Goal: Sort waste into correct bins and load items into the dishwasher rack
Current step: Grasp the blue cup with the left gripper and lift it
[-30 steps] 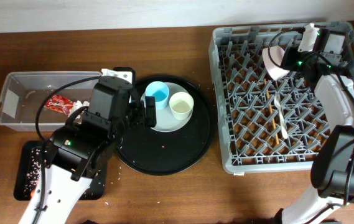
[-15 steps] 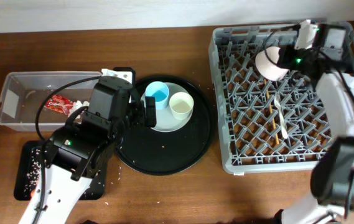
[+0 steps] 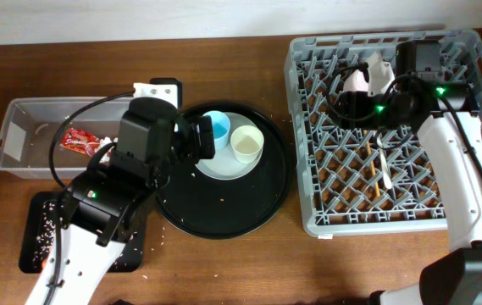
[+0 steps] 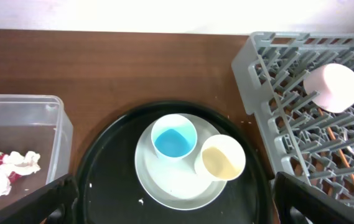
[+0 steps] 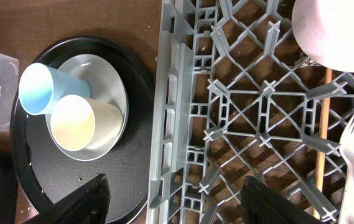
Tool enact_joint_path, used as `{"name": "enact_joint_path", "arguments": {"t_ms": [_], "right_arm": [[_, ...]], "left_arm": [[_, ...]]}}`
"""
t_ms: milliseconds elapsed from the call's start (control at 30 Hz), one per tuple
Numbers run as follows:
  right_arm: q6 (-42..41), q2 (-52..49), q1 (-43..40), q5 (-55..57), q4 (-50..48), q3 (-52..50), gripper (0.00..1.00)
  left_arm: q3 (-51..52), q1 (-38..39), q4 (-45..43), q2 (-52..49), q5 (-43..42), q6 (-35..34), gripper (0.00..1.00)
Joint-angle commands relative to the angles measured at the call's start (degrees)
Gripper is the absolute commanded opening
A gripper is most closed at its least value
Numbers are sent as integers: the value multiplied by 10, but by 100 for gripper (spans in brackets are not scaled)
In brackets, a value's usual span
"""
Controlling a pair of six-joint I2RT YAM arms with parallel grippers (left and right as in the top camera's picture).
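I next need to grab the blue cup [image 4: 173, 137] by the cup's rim with my left gripper. The cup's base then stays free, so I can hand the cup over to my right gripper to load it into the rack.
The pinkish-white cup sits upside down among the pegs at the back of the grey dishwasher rack [image 3: 308, 182]. My right gripper [image 3: 344, 102] [image 5: 177, 205] hovers just beside it, open, with nothing between its fingers [image 5: 83, 199]. My left gripper [image 3: 196, 146] [image 4: 177, 211] hangs open over the round black tray. Below it, the blue cup [image 4: 173, 137] and the cream-white cup [image 4: 222, 157] stand on the pale grey plate [image 4: 164, 183]. A red wrapper [image 3: 80, 140] and white tissue [image 4: 12, 169] lie in the clear tub [image 3: 16, 127].
The round black tray [image 3: 224, 216] sits between the tub and the rack. A shallow black tray [image 3: 33, 246] with pale scraps is at the front left. A white fork [image 3: 382, 148] and thin wooden sticks [image 3: 366, 152] lie in the rack.
My right gripper opened and let the pinkish-white cup go at the back of the rack, then swung left and toward the front, away from it. The left arm shifted slightly toward the back.
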State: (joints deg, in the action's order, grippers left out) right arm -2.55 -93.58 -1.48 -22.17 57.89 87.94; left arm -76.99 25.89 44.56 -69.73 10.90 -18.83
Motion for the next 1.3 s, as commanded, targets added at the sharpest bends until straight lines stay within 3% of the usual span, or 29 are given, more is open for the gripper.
{"name": "enact_joint_path", "arguments": {"t_ms": [0,67,133,200,367,467,500,533,633,700,800,867,933,1000,1033,1067,1267], "right_arm": [[6,14,2,-2,-2,9,69],[6,15,2,-2,13,9,69],[6,15,3,-1,24,9,69],[6,15,3,-1,29,9,69],[8,15,3,4,29,9,69],[8,15,3,7,29,9,69],[8,15,3,21,29,9,69],[8,15,3,21,30,9,69],[8,15,3,20,28,9,70],[8,15,3,20,25,9,74],[-10,15,2,20,13,9,79],[-22,15,-13,-29,28,9,81],[108,16,-32,-252,53,9,89],[259,16,-42,-474,95,9,93],[295,16,-40,-538,99,9,94],[325,16,-34,-584,99,9,94],[339,15,14,-602,20,9,95]], "left_arm": [[-9,-2,-24,-40,13,-28,95],[-9,-2,-38,-139,7,-48,89],[-9,-5,-65,-244,9,-58,73],[-9,-13,-94,-300,9,-58,63],[-9,-59,-139,-375,-21,-90,57],[-9,-67,-137,-393,-27,-90,31],[-9,-67,-134,-393,-50,-90,19],[-8,-67,-129,-393,-71,-90,18],[-9,-70,-120,-393,-68,-90,0],[-24,-80,-119,-385,-68,-90,0],[-61,-119,-77,-292,-84,-90,0],[-68,-162,-59,-207,-190,-83,0],[-68,-226,-68,-146,-437,-35,0],[-67,-263,-92,-148,-668,-4,0],[-67,-266,-132,-162,-777,5,0],[-67,-263,-160,-175,-832,5,0],[-67,-154,-259,-270,-855,5,0]]}}
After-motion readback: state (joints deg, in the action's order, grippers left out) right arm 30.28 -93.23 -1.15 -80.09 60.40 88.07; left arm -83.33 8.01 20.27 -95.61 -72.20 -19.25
